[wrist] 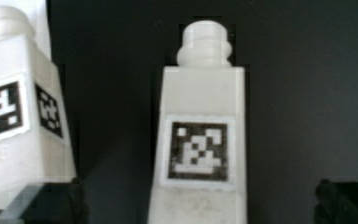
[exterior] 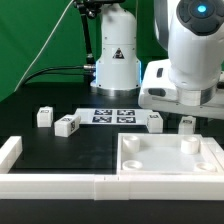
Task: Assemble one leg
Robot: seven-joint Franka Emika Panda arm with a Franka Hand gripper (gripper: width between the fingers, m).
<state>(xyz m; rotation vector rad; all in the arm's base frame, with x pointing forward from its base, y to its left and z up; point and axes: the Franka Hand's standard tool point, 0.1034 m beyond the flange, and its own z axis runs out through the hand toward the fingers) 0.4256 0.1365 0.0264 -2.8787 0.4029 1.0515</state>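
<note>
My gripper grabs the white leg by its tagged body (wrist: 197, 192) next, so the leg's rounded peg stays free to enter the tabletop's corner hole.
In the wrist view a white leg (wrist: 202, 130) lies between my fingers, with a square marker tag on its face and a rounded peg at its far end. My gripper (wrist: 194, 205) is open, and dark gaps show between the leg and each fingertip (wrist: 348, 200). A second leg (wrist: 16, 100) lies beside it, outside the fingers. In the exterior view my gripper (exterior: 186, 112) hangs low over the rightmost leg (exterior: 186, 124), with another leg (exterior: 154, 121) to its left. Two more legs (exterior: 43, 117) (exterior: 66, 125) lie at the exterior view's left.
The large white tabletop (exterior: 150, 165) with corner holes lies in front of the right legs. The marker board (exterior: 112, 116) lies mid-table. Long white border bars (exterior: 60, 185) run along the front and left (exterior: 9, 150). The robot base (exterior: 115, 60) stands behind.
</note>
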